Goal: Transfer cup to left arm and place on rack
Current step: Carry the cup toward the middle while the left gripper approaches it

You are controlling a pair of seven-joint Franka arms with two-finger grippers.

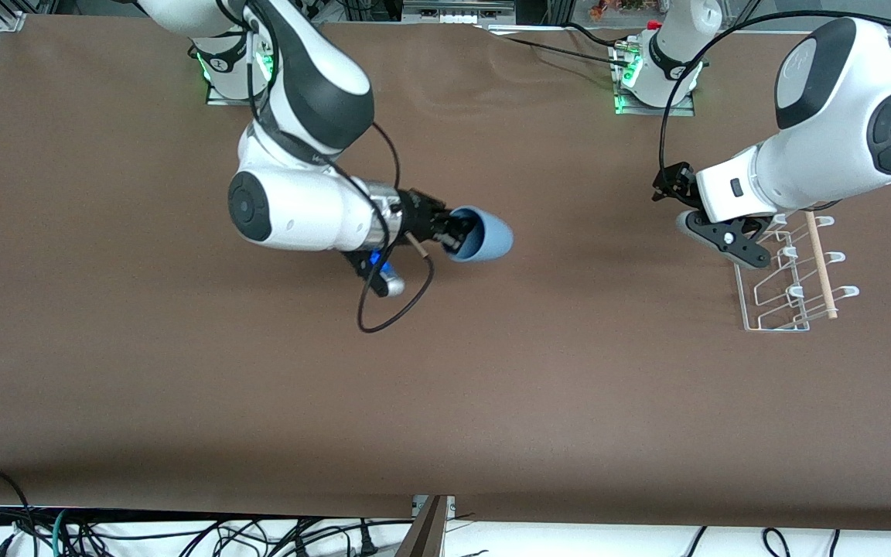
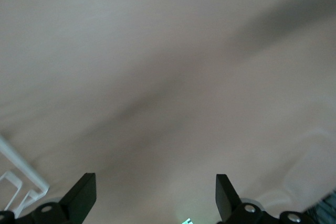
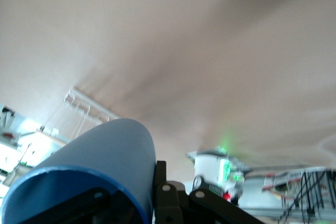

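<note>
The light-blue cup has to go over for the rack (image 1: pixel 790 278), so my left gripper needs to grab it by its closed bottom end (image 1: pixel 500 234) next.
My right gripper (image 1: pixel 457 236) is shut on the rim of the light-blue cup (image 1: pixel 484 234), one finger inside and one outside. It holds the cup on its side above the middle of the table, its closed bottom toward the left arm's end. In the right wrist view the cup (image 3: pixel 105 150) fills the space at my right gripper (image 3: pixel 142 203). My left gripper (image 1: pixel 704 220) is open and empty, up over the table beside the rack (image 1: pixel 790 278), on the side toward the cup. In the left wrist view its fingers (image 2: pixel 81 195) stand wide apart with a corner of the rack (image 2: pixel 16 182) beside them.
The rack, white metal wire with white wire hooks and a wooden dowel (image 1: pixel 821 263), stands at the left arm's end of the brown table (image 1: pixel 445 402). A black cable (image 1: pixel 395 305) loops under the right wrist. The left arm's base (image 1: pixel 658 73) stands at the table's edge.
</note>
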